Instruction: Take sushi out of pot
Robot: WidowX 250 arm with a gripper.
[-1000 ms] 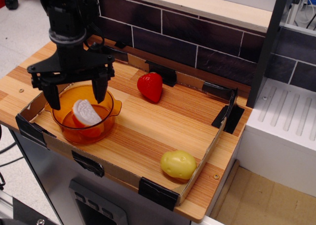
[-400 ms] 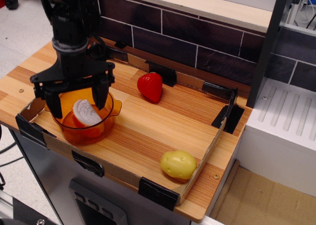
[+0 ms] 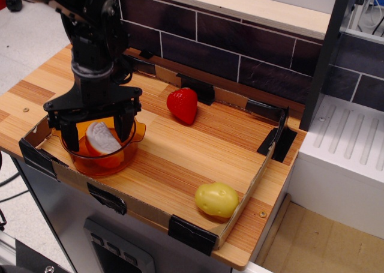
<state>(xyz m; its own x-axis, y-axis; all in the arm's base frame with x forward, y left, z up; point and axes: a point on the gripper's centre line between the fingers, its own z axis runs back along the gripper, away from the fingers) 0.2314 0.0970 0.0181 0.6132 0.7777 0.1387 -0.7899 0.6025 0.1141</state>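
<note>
The sushi has to be lifted out of the pot (image 3: pixel 105 165), so next my gripper needs to grip it by its white ribbed top and orange-red base.
The sushi (image 3: pixel 101 139), a white ribbed top over an orange-red base, lies tilted inside the translucent orange pot (image 3: pixel 105 165) at the front left of the wooden board. My black gripper (image 3: pixel 99 128) hangs over the pot, open, with one finger on each side of the sushi and its fingertips down inside the rim. The fingers stand apart from the sushi.
A red strawberry (image 3: pixel 182 105) lies behind and right of the pot. A yellow potato (image 3: pixel 216 199) sits at the front right. A low cardboard rim with black tape (image 3: pixel 191 233) edges the board. A dark brick wall (image 3: pixel 240 45) stands behind.
My gripper has come down, from above the pot's rim to fingers inside the pot around the sushi. The sushi and pot have shifted slightly left.
</note>
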